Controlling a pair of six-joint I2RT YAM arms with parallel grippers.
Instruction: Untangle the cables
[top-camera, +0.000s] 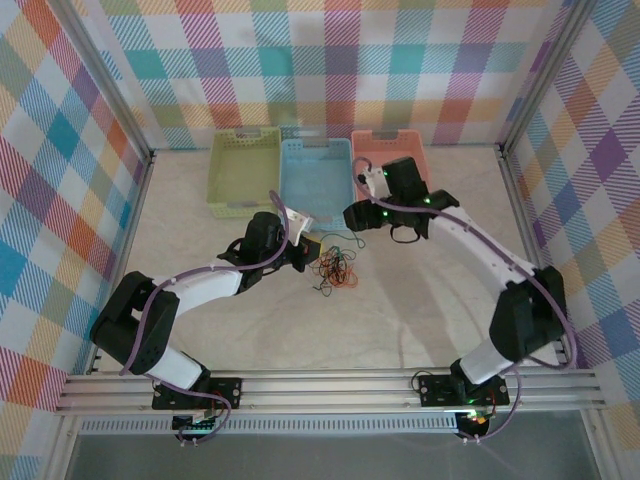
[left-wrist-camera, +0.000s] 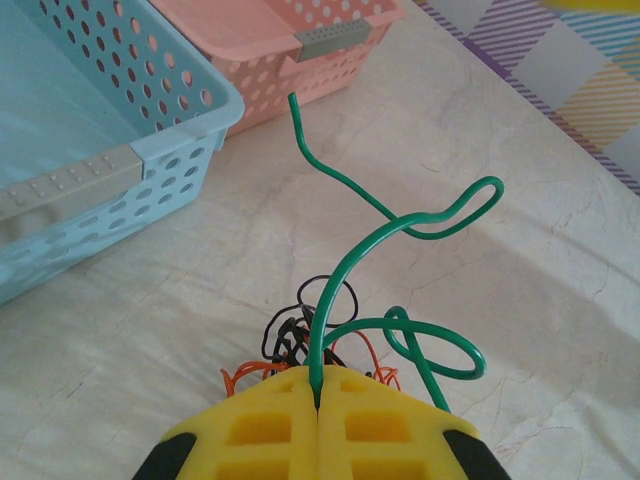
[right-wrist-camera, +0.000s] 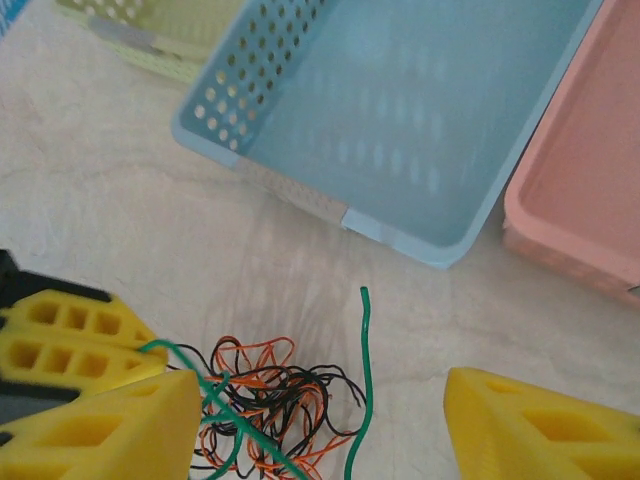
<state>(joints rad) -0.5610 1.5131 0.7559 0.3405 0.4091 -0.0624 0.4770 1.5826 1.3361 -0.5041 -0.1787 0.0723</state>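
My right gripper will grab the green cable by its loose end (top-camera: 353, 235) (right-wrist-camera: 365, 308) next. Then it can untangle the cable. My left gripper keeps holding that cable.
The cables (top-camera: 335, 268) lie in a tangle of thin orange, black and green wires on the table, in front of the blue basket. My left gripper (left-wrist-camera: 318, 385) is shut on the green cable (left-wrist-camera: 400, 225), which rises from its yellow fingers in loops; orange and black cables (left-wrist-camera: 300, 335) lie bunched just beyond. My right gripper (right-wrist-camera: 320, 400) hangs open over the tangle (right-wrist-camera: 270, 400). A free end of the green cable (right-wrist-camera: 364, 350) stands between its fingers, touching neither. The left gripper's yellow fingers (right-wrist-camera: 70, 340) sit just left of it.
Three baskets stand side by side at the back: green (top-camera: 243, 170), blue (top-camera: 316, 190) and pink (top-camera: 390, 140). The blue basket's near rim (right-wrist-camera: 400, 235) is close behind the tangle. Patterned walls enclose the table on three sides.
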